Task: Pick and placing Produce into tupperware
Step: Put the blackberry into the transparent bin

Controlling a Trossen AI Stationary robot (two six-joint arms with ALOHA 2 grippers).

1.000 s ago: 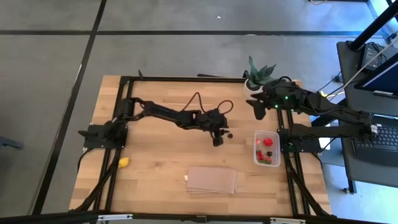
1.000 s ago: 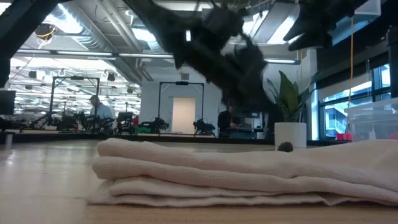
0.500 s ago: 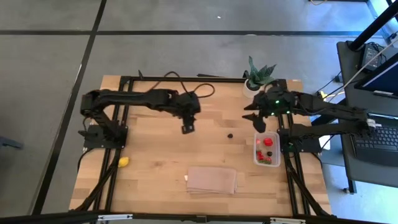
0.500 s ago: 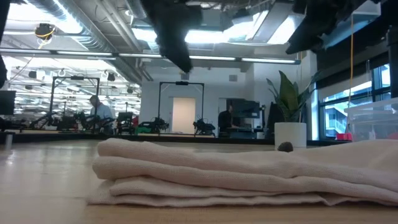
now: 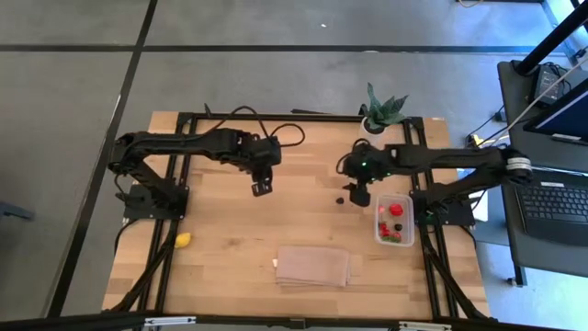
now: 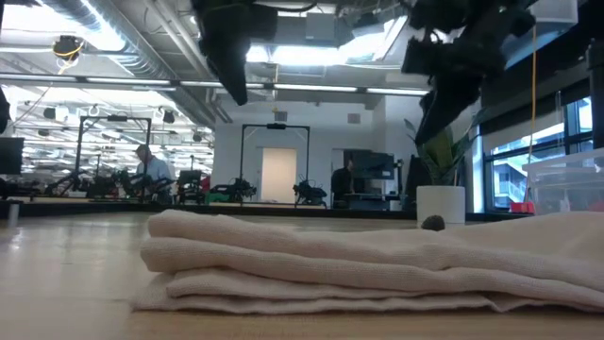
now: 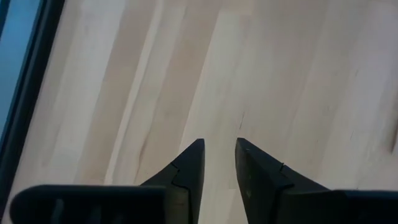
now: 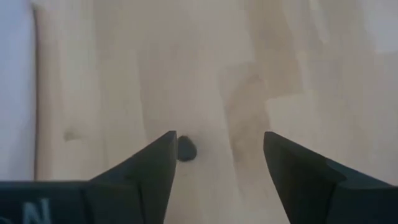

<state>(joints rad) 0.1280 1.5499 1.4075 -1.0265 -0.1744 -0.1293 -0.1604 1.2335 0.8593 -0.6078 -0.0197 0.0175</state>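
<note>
The dark berry (image 5: 339, 197) needs to be grabbed next by its round sides with my right gripper. It will then join the produce in the tupperware (image 5: 378, 230).
A dark berry (image 5: 339, 197) lies on the bare wood, also showing in the low view as a berry (image 6: 433, 223) beyond the cloth. My right gripper (image 5: 356, 195) hangs open just right of it. In the right wrist view the berry (image 8: 185, 149) sits between the fingers, close beside one finger (image 8: 163, 155). The clear tupperware (image 5: 378, 230) stands at the table's right edge with red pieces (image 5: 395, 210) inside. A yellow piece (image 5: 183, 240) lies by the left edge. My left gripper (image 5: 261, 188) hovers over bare wood left of centre, its fingers (image 7: 219, 146) a narrow gap apart.
A folded tan cloth (image 5: 313, 266) lies near the table's near edge and fills the low view's foreground (image 6: 359, 264). A spiky green plant in a white pot (image 5: 378, 112) stands at the far edge, behind my right arm. Black frame rails run along the table's sides.
My left gripper has drawn back from beside the dark berry toward the table's left and far edge. My right gripper has come from beside the plant toward the near edge and down, and now stands at the berry. The berry has stayed where it was.
</note>
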